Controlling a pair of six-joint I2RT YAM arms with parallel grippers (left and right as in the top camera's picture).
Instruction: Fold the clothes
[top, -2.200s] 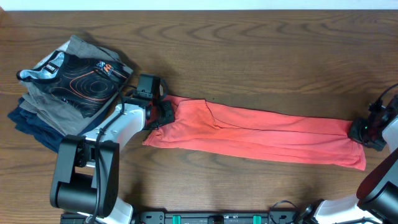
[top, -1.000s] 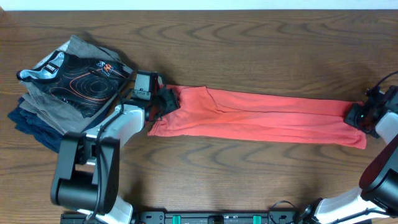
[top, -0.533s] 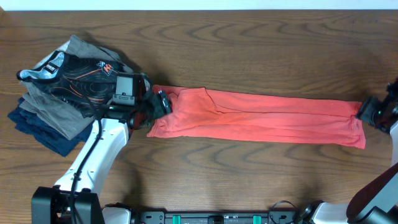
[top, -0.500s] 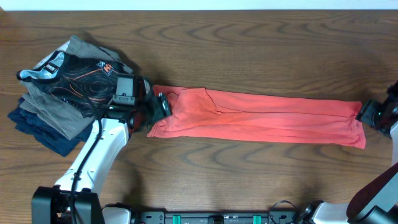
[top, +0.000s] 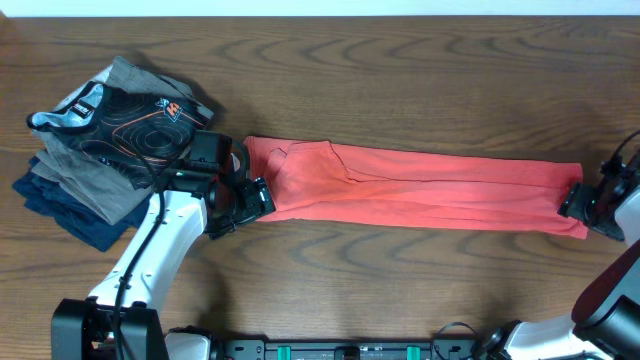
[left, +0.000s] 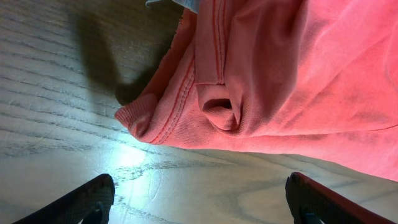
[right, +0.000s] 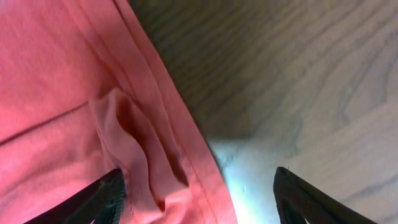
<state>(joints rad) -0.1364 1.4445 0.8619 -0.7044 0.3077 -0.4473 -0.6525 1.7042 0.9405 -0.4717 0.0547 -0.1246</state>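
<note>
My right gripper is to fold the shirt's end inward over the shirt, so it should next grab the shirt's bunched edge (right: 184, 198) at that end.
The clothes (top: 420, 195), a coral-red shirt, lie as one long narrow band across the wooden table (top: 400, 290). My left gripper (top: 247, 197) hovers at the band's left end, just in front of it. In the left wrist view the left gripper (left: 202, 208) is open over bare wood, and the shirt's hemmed corner (left: 186, 106) lies beyond its fingertips. My right gripper (top: 583, 203) sits at the band's right end. In the right wrist view the right gripper (right: 199, 199) is open, with the bunched shirt edge (right: 143, 155) lying loose between its fingers.
A stack of folded garments (top: 70, 185) stands at the left of the table, topped by a black one with orange contour lines (top: 140, 130). It is close behind the left arm (top: 160, 240). Bare wood (top: 400, 80) stretches behind the shirt.
Both grippers have opened and let go of the shirt's ends. The left gripper has drawn back toward the table's front, off the left end. The shirt band lies still.
</note>
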